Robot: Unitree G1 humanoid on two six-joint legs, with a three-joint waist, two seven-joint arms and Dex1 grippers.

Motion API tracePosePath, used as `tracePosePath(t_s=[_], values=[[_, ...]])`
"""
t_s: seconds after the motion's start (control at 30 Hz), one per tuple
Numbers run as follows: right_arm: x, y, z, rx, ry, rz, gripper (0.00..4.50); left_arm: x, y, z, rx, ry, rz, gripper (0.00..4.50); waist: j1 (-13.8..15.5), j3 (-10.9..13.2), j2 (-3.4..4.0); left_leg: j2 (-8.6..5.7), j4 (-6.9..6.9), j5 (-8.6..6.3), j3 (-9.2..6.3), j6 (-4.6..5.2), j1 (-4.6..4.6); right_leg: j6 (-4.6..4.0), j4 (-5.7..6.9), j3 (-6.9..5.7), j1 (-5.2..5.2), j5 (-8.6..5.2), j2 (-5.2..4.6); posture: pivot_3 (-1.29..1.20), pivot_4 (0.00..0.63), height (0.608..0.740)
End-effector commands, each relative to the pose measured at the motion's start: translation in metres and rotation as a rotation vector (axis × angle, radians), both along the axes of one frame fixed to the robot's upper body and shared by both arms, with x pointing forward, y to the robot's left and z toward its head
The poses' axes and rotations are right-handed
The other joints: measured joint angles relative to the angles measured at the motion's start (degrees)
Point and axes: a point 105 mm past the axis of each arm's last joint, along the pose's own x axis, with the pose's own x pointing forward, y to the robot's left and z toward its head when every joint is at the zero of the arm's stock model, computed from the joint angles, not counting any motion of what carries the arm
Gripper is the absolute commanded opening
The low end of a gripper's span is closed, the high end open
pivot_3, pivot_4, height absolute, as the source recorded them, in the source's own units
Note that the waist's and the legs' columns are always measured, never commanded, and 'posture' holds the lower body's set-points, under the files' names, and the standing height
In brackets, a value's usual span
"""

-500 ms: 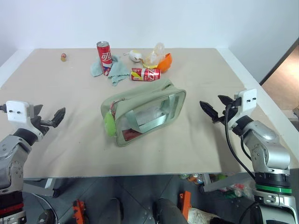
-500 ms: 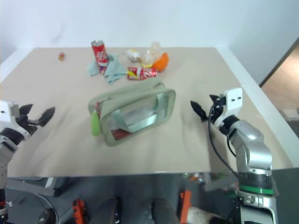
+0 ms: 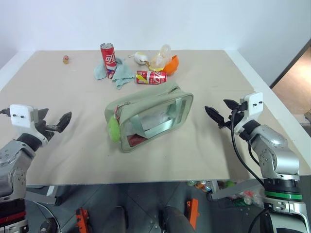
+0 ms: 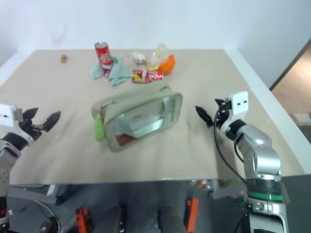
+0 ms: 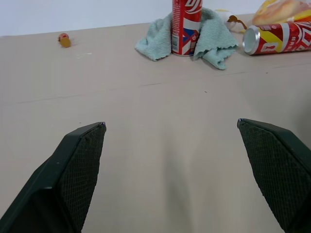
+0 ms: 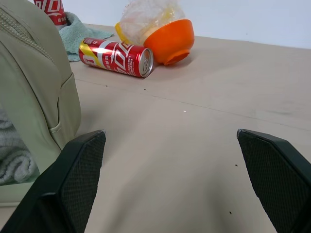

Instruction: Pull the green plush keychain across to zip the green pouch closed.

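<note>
My left gripper pinches the narrow cloth edge (image 3: pixel 123 130) between the pouch's zipper end and clear window next, since the pouch's body (image 3: pixel 153 112) is puffed out and wide.
The green pouch (image 3: pixel 148 116) lies in the middle of the table, its clear window facing up and toward me. The lime-green plush keychain (image 3: pixel 113 129) hangs at the pouch's left end by a bit of pink on the zipper pull. My left gripper (image 3: pixel 53 120) hovers open over the table's left side, well apart from the pouch. On the right my right gripper (image 3: pixel 222 112) is open too, a short way off the pouch's right end (image 6: pixel 34 92). Both hold nothing.
At the back stand an upright red can (image 3: pixel 108 59) on a teal cloth (image 3: pixel 119 74), a red can lying down (image 3: pixel 151 76), an orange bowl (image 3: pixel 172 64) with a plastic bag, and a small object (image 3: pixel 65 59) far left. The table's front edge (image 3: pixel 126 183) is near.
Both grippers have edged inward toward the pouch, the left one to the right and the right one to the left. The pouch and keychain have not moved.
</note>
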Motion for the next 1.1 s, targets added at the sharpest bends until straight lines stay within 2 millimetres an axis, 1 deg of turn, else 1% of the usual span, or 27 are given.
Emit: tracePosePath(t_s=[0.03, 0.1, 0.13, 0.2, 0.27, 0.33, 0.4, 0.5, 0.57, 0.63, 0.8, 0.9, 0.93, 1.1], values=[[-0.001, 0.006, 0.03, -0.03, -0.082, 0.068, 4.48, -0.003, -0.024, 0.037, 0.015, -0.115, -0.163, 4.5, 0.0, 0.0, 0.0, 0.0, 0.0, 0.0, 0.0, 0.0, 0.0, 0.0, 0.0, 0.0, 0.0, 0.0, 0.0, 0.0, 0.15, 0.74], [-0.001, 0.01, 0.041, -0.043, -0.091, 0.113, 4.48, -0.005, -0.033, 0.055, 0.004, -0.147, -0.265, 4.5, 0.0, 0.0, -0.01, 0.0, 0.0, 0.0, 0.0, 0.0, -0.01, 0.01, 0.0, 0.0, 0.0, 0.0, 0.0, 0.0, 0.15, 0.74], [0.0, 0.013, 0.049, -0.058, -0.093, 0.154, 4.48, -0.009, -0.044, 0.072, -0.005, -0.167, -0.373, 4.5, 0.0, 0.1, -0.06, 0.0, 0.01, 0.01, 0.0, 0.0, -0.01, 0.02, 0.0, 0.0, -0.01, 0.01, 0.01, 0.0, 0.15, 0.74], [0.001, 0.019, 0.059, -0.079, -0.087, 0.22, 4.48, -0.019, -0.062, 0.094, 0.0, -0.174, -0.538, 4.5, 0.0, 0.1, -0.09, 0.03, 0.01, 0.08, -0.03, 0.05, -0.06, -0.02, 0.0, -0.03, -0.09, 0.08, 0.07, 0.0, 0.15, 0.74], [-0.001, 0.028, 0.067, -0.109, -0.079, 0.307, 4.48, -0.033, -0.082, 0.103, 0.035, -0.118, -0.715, 4.5, -0.1, 0.1, -0.09, 0.06, 0.0, 0.08, -0.02, 0.04, -0.06, -0.03, -0.02, -0.03, -0.09, 0.07, 0.09, 0.0, 0.15, 0.74], [-0.003, 0.037, 0.073, -0.141, -0.065, 0.389, 4.48, -0.049, -0.101, 0.107, 0.064, -0.057, -0.861, 4.5, -0.3, 0.1, -0.08, 0.06, -0.05, 0.06, 0.02, 0.03, -0.05, -0.06, -0.03, 0.0, -0.1, 0.02, 0.09, 0.0, 0.15, 0.74], [-0.005, 0.047, 0.073, -0.163, -0.044, 0.467, 4.48, -0.059, -0.115, 0.104, 0.075, -0.001, -0.955, 4.5, -0.2, 0.1, -0.07, 0.02, -0.22, 0.05, 0.08, 0.03, 0.01, -0.07, -0.03, 0.05, -0.11, -0.11, 0.04, 0.0, 0.15, 0.74], [-0.006, 0.058, 0.071, -0.194, -0.029, 0.55, 4.48, -0.067, -0.13, 0.1, 0.087, 0.036, -1.029, 4.5, -0.2, 0.1, -0.07, 0.04, -0.35, 0.04, 0.01, 0.03, -0.02, -0.11, -0.01, 0.0, -0.18, -0.2, 0.07, 0.0, 0.15, 0.74], [-0.004, 0.069, 0.065, -0.224, -0.019, 0.605, 4.48, -0.064, -0.138, 0.098, 0.097, 0.035, -1.039, 4.5, -0.2, 0.1, -0.07, 0.06, -0.36, 0.05, -0.04, 0.03, -0.07, -0.13, -0.01, -0.04, -0.22, -0.21, 0.1, 0.0, 0.15, 0.74], [0.001, 0.076, 0.06, -0.246, -0.015, 0.643, 4.48, -0.061, -0.142, 0.098, 0.1, 0.028, -1.035, 4.5, -0.2, 0.1, -0.07, 0.05, -0.35, 0.05, -0.04, 0.03, -0.07, -0.15, -0.01, -0.04, -0.23, -0.19, 0.11, 0.0, 0.15, 0.74], [0.007, 0.084, 0.056, -0.251, -0.018, 0.699, 4.48, -0.057, -0.141, 0.096, 0.107, 0.023, -1.011, 4.5, -0.1, 0.1, -0.07, 0.06, -0.3, 0.05, -0.04, 0.03, -0.03, -0.17, 0.0, -0.04, -0.19, -0.15, 0.13, 0.0, 0.15, 0.74], [0.007, 0.089, 0.058, -0.229, -0.021, 0.72, 3.71, -0.054, -0.137, 0.095, 0.118, 0.024, -0.987, 4.5, -0.1, 0.1, -0.07, 0.05, -0.29, 0.05, -0.04, 0.02, -0.07, -0.2, 0.0, -0.04, -0.21, -0.14, 0.11, 0.0, 0.15, 0.74], [0.007, 0.09, 0.058, -0.229, -0.021, 0.726, 3.37, -0.054, -0.137, 0.095, 0.12, 0.022, -0.982, 4.5, -0.1, 0.1, -0.07, 0.05, -0.3, 0.05, -0.04, 0.02, -0.09, -0.37, 0.0, -0.04, -0.22, -0.03, 0.11, 0.0, 0.15, 0.74], [0.002, 0.086, 0.056, -0.232, -0.015, 0.74, 1.59, -0.052, -0.133, 0.093, 0.128, 0.019, -0.955, 4.5, -0.1, 0.1, -0.07, 0.05, -0.3, 0.05, -0.06, 0.02, -0.1, -0.38, 0.0, -0.06, -0.23, -0.04, 0.11, 0.0, 0.15, 0.74]])
